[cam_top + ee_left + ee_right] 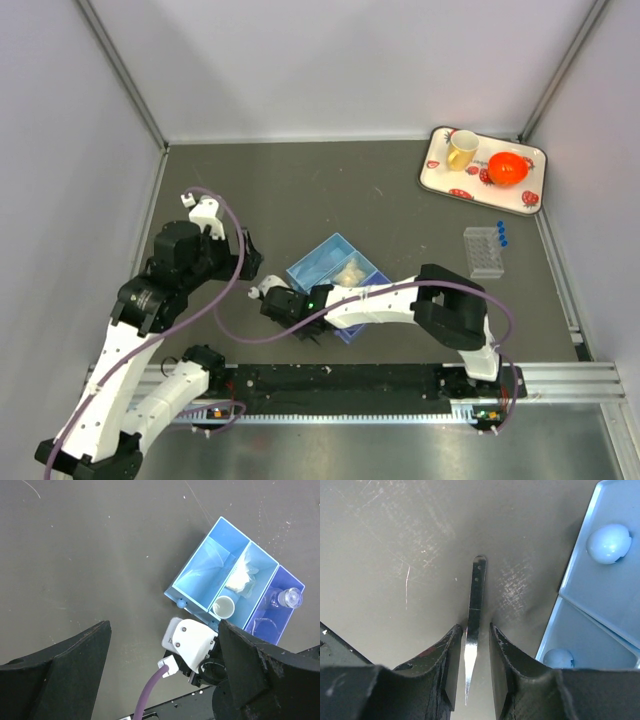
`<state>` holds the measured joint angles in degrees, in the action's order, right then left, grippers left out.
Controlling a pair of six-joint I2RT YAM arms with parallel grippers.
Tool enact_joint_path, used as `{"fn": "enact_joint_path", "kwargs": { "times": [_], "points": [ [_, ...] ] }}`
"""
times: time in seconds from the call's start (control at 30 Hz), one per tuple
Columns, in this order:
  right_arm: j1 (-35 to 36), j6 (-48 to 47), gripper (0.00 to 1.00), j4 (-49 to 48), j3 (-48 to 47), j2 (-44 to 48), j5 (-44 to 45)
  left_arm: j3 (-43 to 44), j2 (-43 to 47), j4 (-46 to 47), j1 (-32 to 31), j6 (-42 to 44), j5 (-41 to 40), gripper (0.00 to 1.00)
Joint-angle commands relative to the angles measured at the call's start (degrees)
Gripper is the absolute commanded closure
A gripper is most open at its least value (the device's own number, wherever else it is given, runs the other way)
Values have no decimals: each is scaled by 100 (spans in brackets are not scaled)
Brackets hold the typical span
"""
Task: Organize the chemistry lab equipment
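Observation:
The middle of the thin piece of metal is between both fingers, so I need to close my right gripper now, and it would hold the piece.
The blue three-compartment tray (320,258) (200,550) lies mid-table. It holds the small bag of white material (240,577), a tiny white-looking beaker (223,606) and clear glassware (290,597). My right gripper (305,335) (475,627) is low at the tray's near-left corner. Its jaws stand narrowly apart on either side of a thin metal strip (476,595) on the table, with a gap on each side. My left gripper (250,262) (164,625) hovers wide open left of the tray, holding nothing. The clear tube rack (484,252) with blue-capped tubes (500,235) stands at the right.
A white strawberry-patterned tray (440,178) at the back right carries a yellow mug (461,150) and an orange bowl (509,168). The right arm's white wrist housing (190,640) and its purple cable sit between my left fingers in view. Grey walls enclose the table.

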<state>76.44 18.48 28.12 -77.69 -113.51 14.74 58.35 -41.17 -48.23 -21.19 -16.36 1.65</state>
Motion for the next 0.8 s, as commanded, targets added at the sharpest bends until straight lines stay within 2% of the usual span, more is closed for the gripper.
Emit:
{"fn": "enact_joint_path", "kwargs": {
  "times": [0.0, 0.03, 0.17, 0.37, 0.63, 0.77],
  "points": [
    [-7, 6, 71, -17, -124, -100, -138, -16, -32, 305, -17, 89, 81, 7],
    [-15, -2, 72, -8, -124, -118, -156, -16, -49, 305, -17, 89, 81, 6],
    [-16, -2, 85, -17, -141, -180, -191, -34, -84, 314, -17, 98, 107, 6],
    [-16, -64, 94, -8, -167, -189, -191, 10, -93, 331, -17, 133, 90, 7],
    [-16, -239, 96, 255, -589, 31, -182, 71, -76, 235, -17, 203, 63, 6],
    [-16, -415, 96, 475, -932, 443, -138, 80, -23, 182, -17, 238, 20, 6]
  ]
}}
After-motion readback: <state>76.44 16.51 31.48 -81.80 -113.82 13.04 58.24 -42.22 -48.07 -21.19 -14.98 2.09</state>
